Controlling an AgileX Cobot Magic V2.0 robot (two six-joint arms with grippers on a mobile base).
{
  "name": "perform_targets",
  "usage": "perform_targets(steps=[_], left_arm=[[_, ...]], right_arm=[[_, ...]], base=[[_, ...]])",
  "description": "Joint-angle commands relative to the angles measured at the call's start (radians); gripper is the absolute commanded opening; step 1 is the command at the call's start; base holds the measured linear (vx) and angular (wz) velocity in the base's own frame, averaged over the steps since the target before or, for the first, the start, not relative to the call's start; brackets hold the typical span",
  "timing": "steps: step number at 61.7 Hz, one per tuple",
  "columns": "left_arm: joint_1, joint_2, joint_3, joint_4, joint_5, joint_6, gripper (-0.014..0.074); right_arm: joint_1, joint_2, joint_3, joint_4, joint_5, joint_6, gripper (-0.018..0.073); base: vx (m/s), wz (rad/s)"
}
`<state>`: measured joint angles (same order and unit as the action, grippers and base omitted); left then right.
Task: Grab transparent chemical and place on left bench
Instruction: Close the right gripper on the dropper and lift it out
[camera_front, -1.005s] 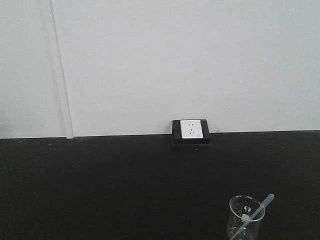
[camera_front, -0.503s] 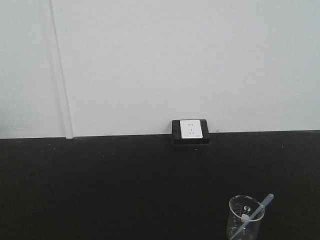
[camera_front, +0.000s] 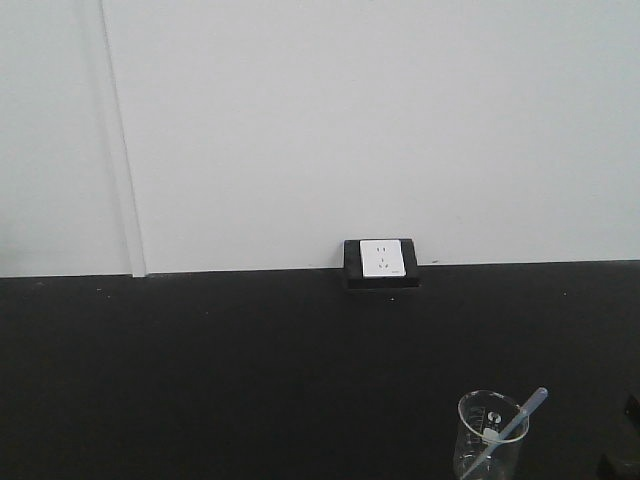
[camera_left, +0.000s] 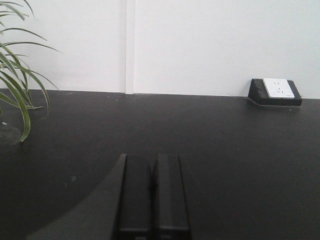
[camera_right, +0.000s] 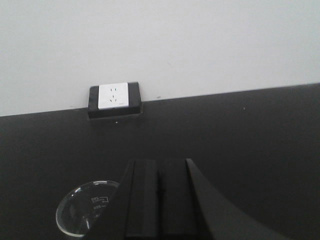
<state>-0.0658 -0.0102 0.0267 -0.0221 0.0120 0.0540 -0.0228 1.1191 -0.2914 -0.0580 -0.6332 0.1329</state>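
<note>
The pipette should be grabbed next by my right gripper: I need to take the pipette (camera_front: 490, 450) by its protruding upper end (camera_front: 535, 400) to move the transparent chemical to the left bench.
The transparent chemical (camera_front: 514, 424), a slim clear pipette, leans inside a small clear glass beaker (camera_front: 490, 440) at the bottom right of the front view, with its end sticking out over the rim to the upper right. The beaker (camera_right: 82, 210) also shows in the right wrist view, low and just left of my right gripper (camera_right: 160, 164), which is shut and empty; the pipette is not clear there. My left gripper (camera_left: 152, 159) is shut and empty above bare black worktop. The left bench with white bins is out of view.
This black worktop (camera_front: 200, 370) runs along a white wall and carries a white socket in a black frame (camera_front: 381, 262), also seen in the left wrist view (camera_left: 276, 91) and the right wrist view (camera_right: 114, 99). A green plant (camera_left: 17, 95) stands at the left.
A dark part of the right arm has come into the lower right edge of the front view. The beaker and pipette have not moved.
</note>
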Motion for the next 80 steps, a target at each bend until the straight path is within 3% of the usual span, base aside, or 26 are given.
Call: perform_targets(steps=[1,17,24,43,62,80], left_arm=[[-0.002,-0.019,0.016,-0.001,-0.078,-0.008,-0.0003],[-0.002,-0.019,0.016,-0.001,-0.078,-0.008,-0.0003],[-0.002,-0.019,0.016,-0.001,-0.078,-0.008,-0.0003],[-0.002,-0.019,0.016,-0.001,-0.078,-0.008,-0.0003],[-0.002,-0.019,0.016,-0.001,-0.078,-0.008,-0.0003],[-0.002,-0.019,0.016,-0.001,-0.078,-0.008,-0.0003]], right_arm=[[-0.001,0.034,-0.034,0.014,-0.127,-0.001,0.0158],[-0.001,0.162,-0.034,0.009,-0.287,-0.001,0.0478],[-0.001,0.257,-0.034,-0.012,-0.37,0.015,0.0542],[-0.001,0.538,-0.179,-0.167,-0.476,0.028,0.0533],[-0.001,0.673,-0.312,-0.184,-0.47,0.065,0.0491],[-0.001,0.723,-0.338,-0.18,-0.463,0.078,0.0387]], base=[[0.0,0.0],[0.0,0.0],[0.0,0.0],[0.0,0.0],[0.0,0.0],[0.0,0.0]])
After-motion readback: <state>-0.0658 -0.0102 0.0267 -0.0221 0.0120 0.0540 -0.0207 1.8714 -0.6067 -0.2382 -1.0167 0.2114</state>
